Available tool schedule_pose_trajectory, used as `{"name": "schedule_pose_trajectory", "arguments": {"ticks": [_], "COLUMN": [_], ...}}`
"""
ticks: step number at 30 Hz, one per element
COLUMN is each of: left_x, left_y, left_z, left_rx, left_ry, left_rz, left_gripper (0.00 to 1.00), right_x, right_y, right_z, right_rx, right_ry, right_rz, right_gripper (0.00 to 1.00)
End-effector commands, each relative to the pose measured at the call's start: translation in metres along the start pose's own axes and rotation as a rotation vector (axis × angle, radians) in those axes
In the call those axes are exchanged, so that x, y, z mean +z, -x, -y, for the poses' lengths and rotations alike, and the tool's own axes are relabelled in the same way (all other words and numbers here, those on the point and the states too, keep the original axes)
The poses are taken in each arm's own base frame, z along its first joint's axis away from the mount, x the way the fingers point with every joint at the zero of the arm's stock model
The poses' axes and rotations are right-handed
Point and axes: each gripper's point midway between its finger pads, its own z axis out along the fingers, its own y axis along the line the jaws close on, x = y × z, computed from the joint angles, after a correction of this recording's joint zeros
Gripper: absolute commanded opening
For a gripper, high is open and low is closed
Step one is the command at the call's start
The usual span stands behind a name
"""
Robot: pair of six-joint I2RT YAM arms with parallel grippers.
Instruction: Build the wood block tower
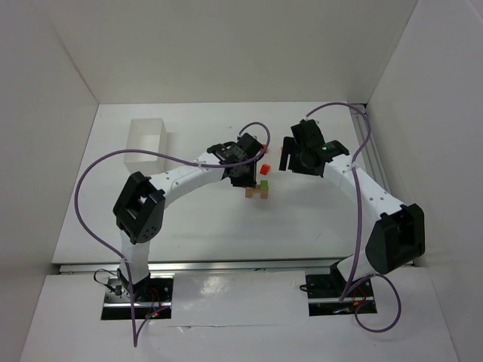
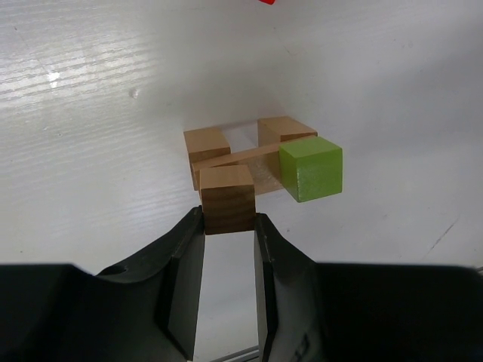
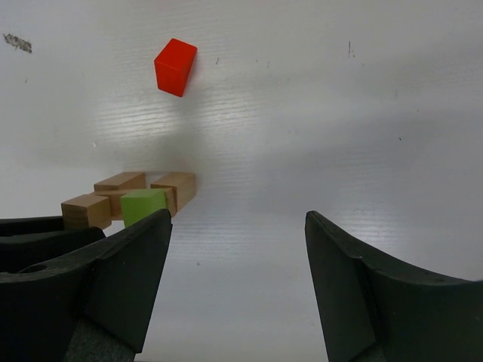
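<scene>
Across from the lime green block, the tan wood block [image 2: 226, 200] is close against the stick's end and would stay in place, so it is time for my left gripper to open.
My left gripper [image 2: 229, 219] is shut on a tan wood block [image 2: 226, 200], pinched between both fingertips. Just beyond it lie two more tan blocks [image 2: 206, 143] side by side. A lime green block [image 2: 311, 167] sits at their right. A thin tan stick [image 2: 245, 156] lies slanted across them. In the top view this cluster [image 1: 256, 191] is at the table's middle, with the left gripper [image 1: 245, 175] right over its left side. A red block [image 3: 175, 66] lies apart, behind the cluster. My right gripper [image 3: 235, 219] stands open and holds nothing, to the right of the blocks.
A white open box [image 1: 149, 139] stands at the back left of the table [image 1: 196, 226]. White walls close in the sides and back. Purple cables loop over both arms.
</scene>
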Motion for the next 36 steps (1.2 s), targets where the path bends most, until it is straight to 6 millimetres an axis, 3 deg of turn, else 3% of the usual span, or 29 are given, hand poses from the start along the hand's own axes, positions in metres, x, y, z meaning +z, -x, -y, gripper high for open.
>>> {"name": "schedule_pose_trajectory", "arguments": {"ticks": [1,9,20,25,30,36], "left_x": [0.0005,0.0035,0.0051,0.0016,0.0013,0.0013], "left_y": [0.0071,0.0032,0.0002,0.0022,0.0004,0.0004], "left_z": [0.0041,0.0055,0.0033,0.0045,0.0030,0.0030], "left_rx": [-0.013,-0.012,-0.011,-0.012,-0.011,-0.011], "left_ry": [0.006,-0.002,0.003,-0.002,0.003,0.003], "left_rz": [0.016,-0.003,-0.010,-0.003,-0.010,-0.010], "left_gripper": [0.17,0.18,0.27,0.34,0.48,0.49], "right_x": [-0.0079,-0.0079,-0.0088,-0.0069,-0.0071,-0.0071], "right_y": [0.0086,0.0086,0.0088,0.0074,0.0067,0.0067], "right_z": [0.0007,0.0007,0.0008,0.0011,-0.0004,-0.0004], "right_rx": [0.018,0.018,0.019,0.019,0.019,0.019], "right_ry": [0.009,0.009,0.013,0.013,0.021,0.021], "right_rz": [0.037,0.037,0.045,0.045,0.041,0.041], "right_gripper": [0.79,0.79,0.79,0.79,0.79,0.79]}}
